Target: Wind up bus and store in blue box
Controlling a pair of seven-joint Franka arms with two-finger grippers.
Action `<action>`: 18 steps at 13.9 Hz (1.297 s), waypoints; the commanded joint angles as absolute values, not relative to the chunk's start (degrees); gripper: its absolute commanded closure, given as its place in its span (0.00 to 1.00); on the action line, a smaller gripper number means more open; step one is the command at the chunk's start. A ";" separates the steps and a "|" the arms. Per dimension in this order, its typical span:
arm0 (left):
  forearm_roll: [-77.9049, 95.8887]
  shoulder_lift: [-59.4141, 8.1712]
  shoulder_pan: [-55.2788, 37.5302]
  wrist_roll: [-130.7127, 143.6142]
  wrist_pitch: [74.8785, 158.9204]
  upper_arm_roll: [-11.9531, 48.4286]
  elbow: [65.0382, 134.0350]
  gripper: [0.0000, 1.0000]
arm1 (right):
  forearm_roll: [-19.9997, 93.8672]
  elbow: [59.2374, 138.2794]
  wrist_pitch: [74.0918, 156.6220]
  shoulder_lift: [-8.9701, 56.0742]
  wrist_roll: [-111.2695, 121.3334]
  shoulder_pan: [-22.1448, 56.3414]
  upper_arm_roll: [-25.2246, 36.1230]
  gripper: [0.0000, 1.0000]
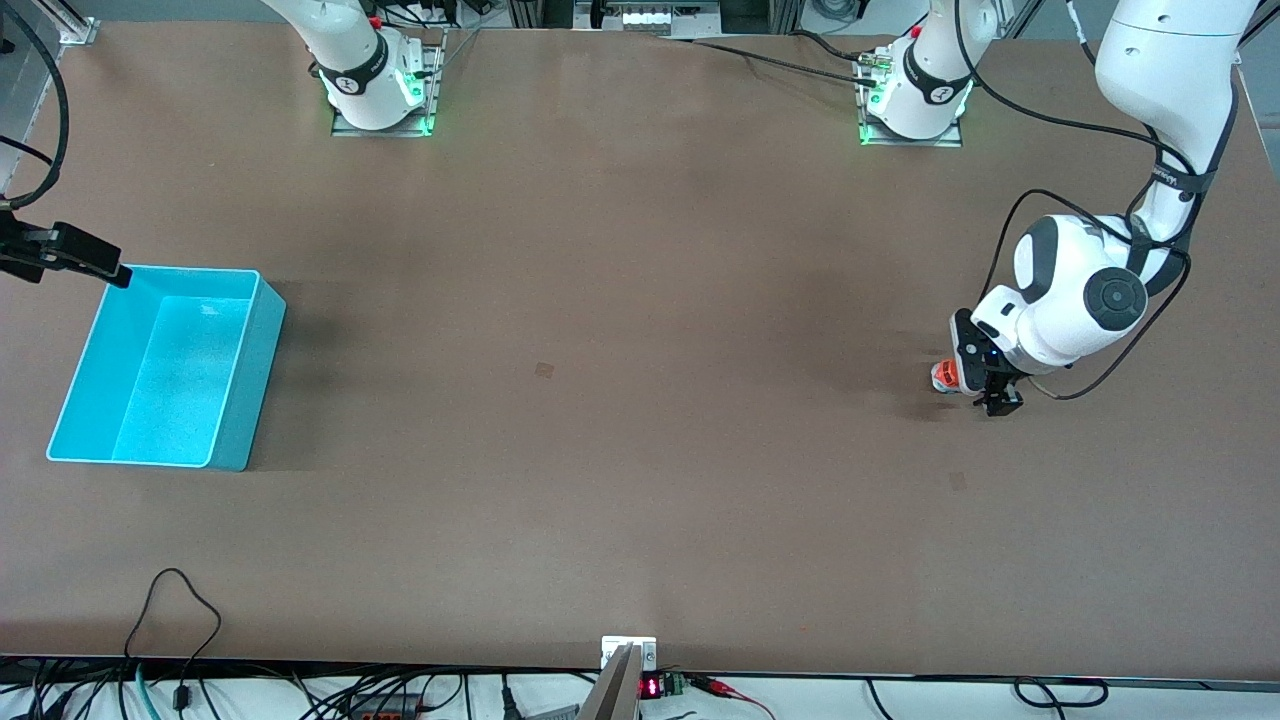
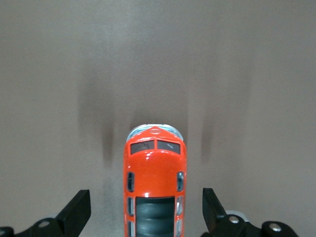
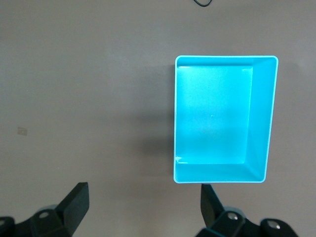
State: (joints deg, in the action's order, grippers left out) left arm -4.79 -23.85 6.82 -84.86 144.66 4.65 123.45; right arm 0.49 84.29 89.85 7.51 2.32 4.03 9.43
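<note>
The fingers of my left gripper stand on either side of the orange bus, so my left gripper closes on it next. Closing now would catch it.
The orange bus (image 2: 155,182) stands on the table toward the left arm's end, with its dark roof windows showing. In the front view only its white and orange end (image 1: 944,375) shows beside the hand. My left gripper (image 2: 146,207) is open and low over the bus (image 1: 985,388), with a finger on each side of it and a gap on both sides. The blue box (image 1: 250,390) stands empty toward the right arm's end. My right gripper (image 3: 143,205) is open and empty, held high beside the box (image 3: 261,118), and shows at the front view's edge (image 1: 110,270).
The brown table (image 1: 600,400) is bare between the bus and the box. Cables and a small display (image 1: 650,687) lie along the edge nearest the front camera. The arm bases stand along the edge farthest from that camera.
</note>
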 commanded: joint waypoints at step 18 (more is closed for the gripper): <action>-5.27 -23.90 7.21 -85.52 145.37 4.75 124.01 0.57 | 1.49 83.50 89.91 7.73 2.55 3.78 9.49 0.00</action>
State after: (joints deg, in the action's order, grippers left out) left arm -4.79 -23.76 6.96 -84.91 144.83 4.64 123.62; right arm 0.49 84.29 89.86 7.56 2.32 4.00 9.53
